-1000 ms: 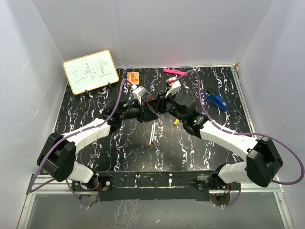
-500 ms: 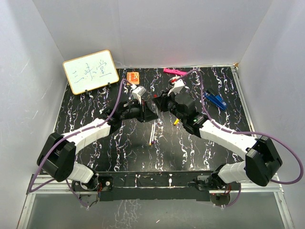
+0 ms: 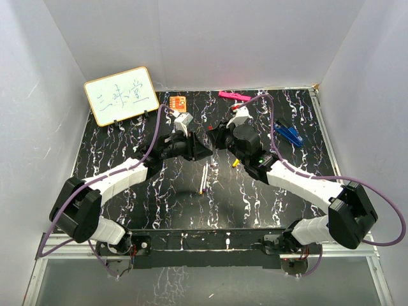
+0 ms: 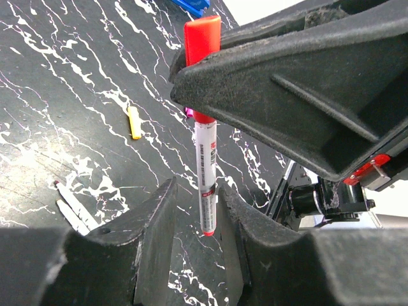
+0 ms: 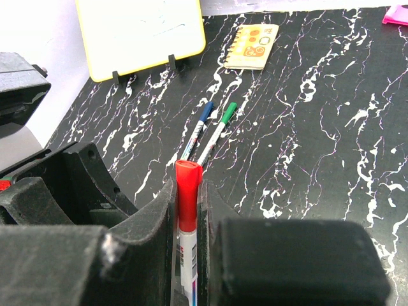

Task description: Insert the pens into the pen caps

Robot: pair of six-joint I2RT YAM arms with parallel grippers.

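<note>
The pen is already inserted, and the red cap (image 4: 203,35) is held by my right gripper. My left gripper will next grab the pen's lower white body (image 4: 208,213).
A white-barrelled pen (image 4: 205,178) with a red pen cap (image 4: 203,35) on its top end hangs upright above the table. My right gripper (image 5: 189,191) is shut on it at the cap (image 5: 187,185). My left gripper (image 4: 199,213) stands open, its fingers on either side of the pen's lower end with a gap on each side. In the top view both grippers meet mid-table, left gripper (image 3: 195,145) and right gripper (image 3: 213,135). A yellow cap (image 4: 134,122) lies on the table. Two capped pens, blue (image 5: 196,131) and green (image 5: 218,127), lie side by side.
Two thin white pens (image 3: 204,179) lie in front of the grippers, with the yellow cap (image 3: 236,162) beside them. A whiteboard (image 3: 121,95) stands at the back left, next to an orange notepad (image 3: 176,102). A pink bar (image 3: 231,95) and a blue clip (image 3: 288,134) lie at the back right.
My right gripper has shut on the pen's capped end. My left gripper has opened and let go of the barrel. My right gripper has shifted slightly to the right.
</note>
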